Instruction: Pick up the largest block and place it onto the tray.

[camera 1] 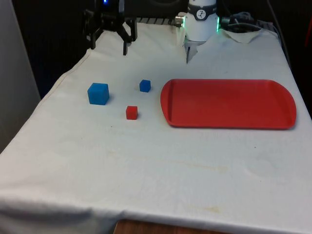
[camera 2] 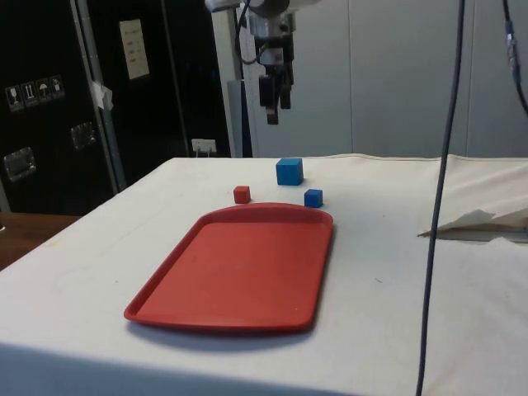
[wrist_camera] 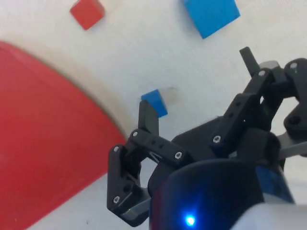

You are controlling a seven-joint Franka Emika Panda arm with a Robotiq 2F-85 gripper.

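I should next grab the large blue block by its opposite sides, so that I can place it onto the red tray (camera 1: pixel 229 103) (wrist_camera: pixel 43 148).
The largest block, a blue cube (camera 1: pixel 98 93) (camera 2: pixel 289 172) (wrist_camera: pixel 211 14), sits on the white cloth toward the front view's left. A smaller blue cube (camera 1: pixel 145 86) (camera 2: pixel 313 198) (wrist_camera: pixel 155 102) and a small red cube (camera 1: pixel 131 112) (camera 2: pixel 242 195) (wrist_camera: pixel 87 12) lie between it and the red tray (camera 1: pixel 229 103) (camera 2: pixel 239 268) (wrist_camera: pixel 43 148), which holds nothing. My gripper (camera 1: pixel 108 48) (camera 2: pixel 275 103) (wrist_camera: pixel 197 86) hangs open high above the table, over the area of the blocks, with nothing between its fingers.
The robot's white base (camera 1: pixel 201 22) stands at the table's far end. Crumpled white cloth (camera 1: pixel 243 34) (camera 2: pixel 478 221) lies beside it. A dark cable (camera 2: pixel 441 198) hangs down in the side view's foreground.
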